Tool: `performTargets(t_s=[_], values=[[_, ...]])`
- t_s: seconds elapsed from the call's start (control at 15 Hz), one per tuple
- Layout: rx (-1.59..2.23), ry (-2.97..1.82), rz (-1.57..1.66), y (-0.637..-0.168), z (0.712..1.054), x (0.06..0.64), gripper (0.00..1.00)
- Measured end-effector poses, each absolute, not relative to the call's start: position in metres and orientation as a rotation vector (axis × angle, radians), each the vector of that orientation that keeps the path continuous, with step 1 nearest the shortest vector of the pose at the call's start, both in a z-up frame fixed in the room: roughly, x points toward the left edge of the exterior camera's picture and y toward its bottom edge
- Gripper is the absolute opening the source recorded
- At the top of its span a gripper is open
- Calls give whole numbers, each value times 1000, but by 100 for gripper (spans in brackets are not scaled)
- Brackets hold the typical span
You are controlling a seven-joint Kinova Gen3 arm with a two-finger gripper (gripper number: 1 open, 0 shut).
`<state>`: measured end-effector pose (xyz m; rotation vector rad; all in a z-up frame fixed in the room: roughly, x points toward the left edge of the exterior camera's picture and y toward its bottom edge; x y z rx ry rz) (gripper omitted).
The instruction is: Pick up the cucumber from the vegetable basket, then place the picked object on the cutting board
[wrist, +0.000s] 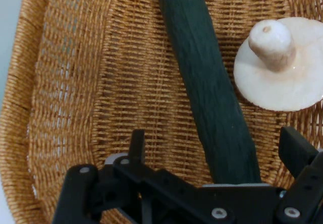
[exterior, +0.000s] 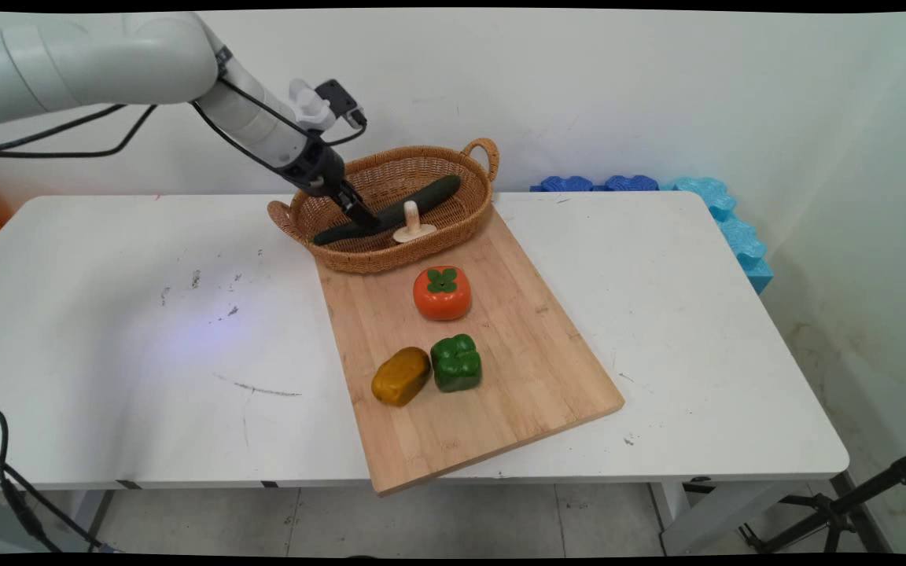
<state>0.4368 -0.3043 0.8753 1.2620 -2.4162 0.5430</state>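
Note:
The gripper grabs the body of the cucumber (exterior: pixel 425 198) close to the narrower end (exterior: pixel 348 230) next, to take it out of the wicker basket.
My gripper (exterior: pixel 362 215) reaches down into a wicker basket (exterior: pixel 390 259) at the back of the table. In the hand view the gripper (wrist: pixel 217 151) is open, its fingers (wrist: pixel 137 144) straddling one end of a dark green cucumber (wrist: pixel 207 72) with a gap on each side. The cucumber (exterior: pixel 425 198) lies lengthwise across the basket floor (wrist: pixel 70 82). A pale mushroom (exterior: pixel 414 227) rests cap-down, stem up, just beside the cucumber, and shows at the right of the hand view as the mushroom (wrist: pixel 280 67).
The basket sits on the far end of a wooden cutting board (exterior: pixel 524 354). On the board are an orange persimmon (exterior: pixel 442 292), a green bell pepper (exterior: pixel 456 362) and a yellow-brown potato (exterior: pixel 400 376). Blue foam mats (exterior: pixel 705 200) lean by the wall at right.

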Motion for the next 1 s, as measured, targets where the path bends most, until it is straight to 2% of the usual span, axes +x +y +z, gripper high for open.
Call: performTargets(t_s=[0.33,0.4,1.0], values=[[1268,-2427,529,-311,863,436,100],[1271,-2429,527,-312,861,436,0],[1325,-2415,527,-313,861,439,0]])
